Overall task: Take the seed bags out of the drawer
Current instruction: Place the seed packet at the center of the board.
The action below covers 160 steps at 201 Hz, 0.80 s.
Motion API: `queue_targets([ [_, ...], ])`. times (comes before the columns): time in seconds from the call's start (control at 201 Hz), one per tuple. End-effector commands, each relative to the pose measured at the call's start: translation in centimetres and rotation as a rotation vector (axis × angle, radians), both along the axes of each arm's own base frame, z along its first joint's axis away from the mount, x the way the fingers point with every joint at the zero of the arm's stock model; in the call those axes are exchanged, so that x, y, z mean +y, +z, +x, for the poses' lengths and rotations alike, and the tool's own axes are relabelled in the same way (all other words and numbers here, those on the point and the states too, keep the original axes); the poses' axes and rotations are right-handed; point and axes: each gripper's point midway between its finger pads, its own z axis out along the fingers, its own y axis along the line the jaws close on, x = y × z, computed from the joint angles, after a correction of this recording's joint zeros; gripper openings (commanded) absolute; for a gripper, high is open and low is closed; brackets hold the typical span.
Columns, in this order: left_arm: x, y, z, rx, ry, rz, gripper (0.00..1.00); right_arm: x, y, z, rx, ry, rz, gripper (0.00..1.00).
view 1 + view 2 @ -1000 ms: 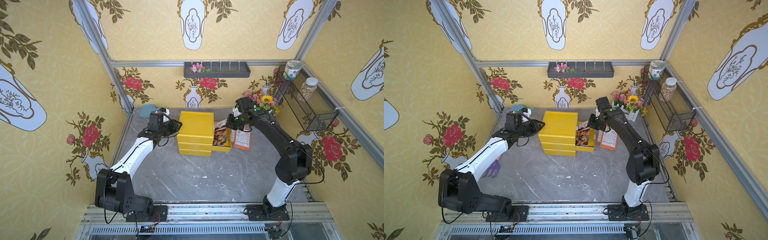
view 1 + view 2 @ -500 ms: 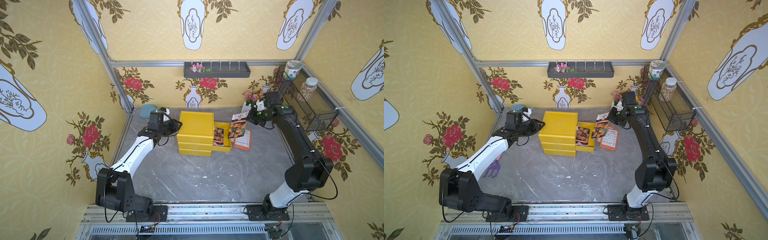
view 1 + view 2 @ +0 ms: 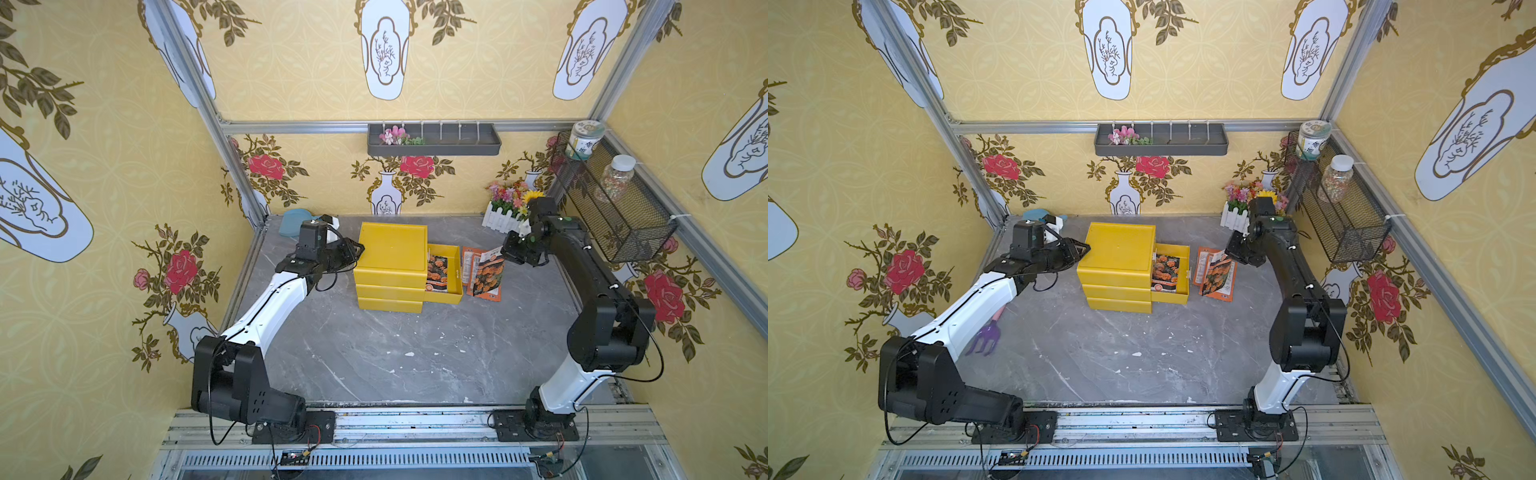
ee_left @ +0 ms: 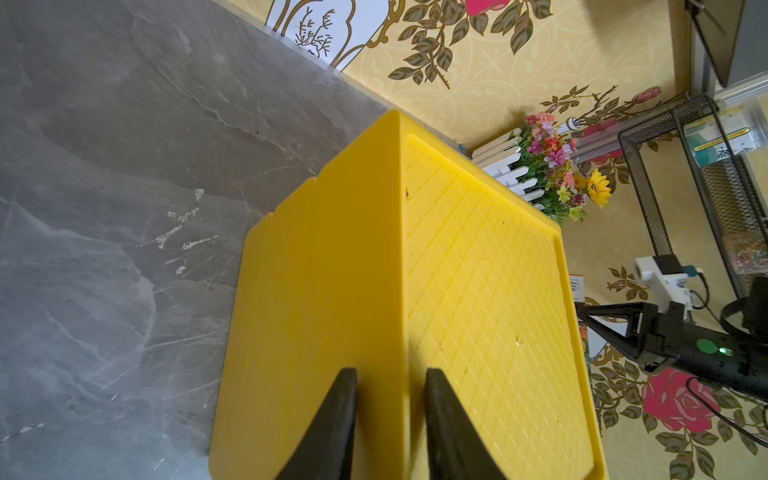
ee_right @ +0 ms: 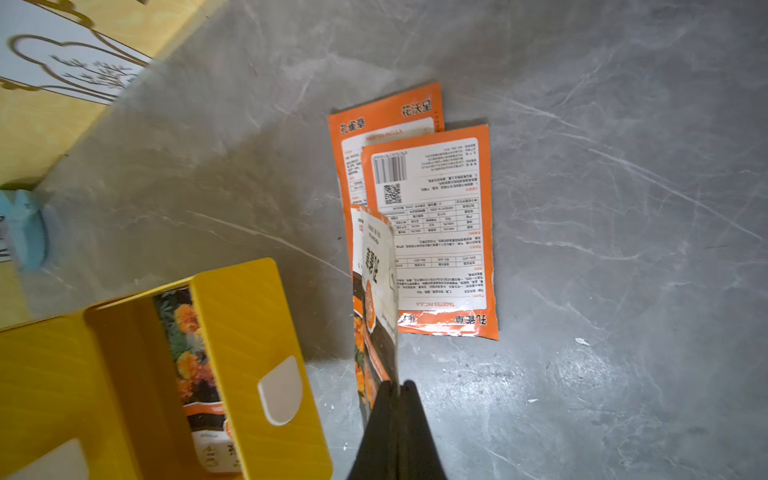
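The held seed bag [image 3: 487, 279] [image 5: 373, 292] tilts steeply over the barcode backs, so it is too early for my right gripper to release it; lowering toward the tabletop comes first.
The yellow drawer unit [image 3: 392, 249] has its middle drawer [image 3: 456, 286] pulled open to the right. One seed bag [image 3: 437, 272] with an orange flower photo lies inside it [image 5: 189, 332]. My right gripper [image 5: 397, 384] is shut on the edge of another seed bag [image 5: 376, 291], which hangs to the right of the drawer [image 3: 488, 274]. Under it, two seed bags [image 5: 436, 232] lie overlapped on the table, barcode backs up. My left gripper [image 4: 390, 374] is part open over the top left edge of the drawer unit [image 4: 478, 291], one finger on each side of that edge.
A white fenced flower pot [image 3: 509, 208] stands at the back right, close behind my right arm. A wire basket [image 3: 615, 216] with jars hangs on the right wall. A blue object [image 3: 295, 222] lies at the back left, and a purple rake [image 3: 988, 332] under my left arm.
My right gripper has lifted a seed bag out of the drawer and carried it right, then lowered it over the two bags on the table. The left arm has not moved.
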Motion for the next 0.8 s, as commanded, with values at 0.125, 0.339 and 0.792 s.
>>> queue_targets([
  [0.125,0.4,-4.6,-3.4,0.208,-0.023,0.052,0.32,-1.2,-4.2,0.4,0.081,0.022,-0.076,0.0],
  [0.339,0.5,-4.8,-3.4,0.213,-0.018,0.048,0.32,-3.3,-6.4,-0.3,0.155,0.009,-0.188,0.05],
  [0.792,0.5,-4.8,-3.6,0.219,-0.024,0.054,0.32,-1.0,-1.7,-0.5,0.072,0.019,-0.193,0.49],
])
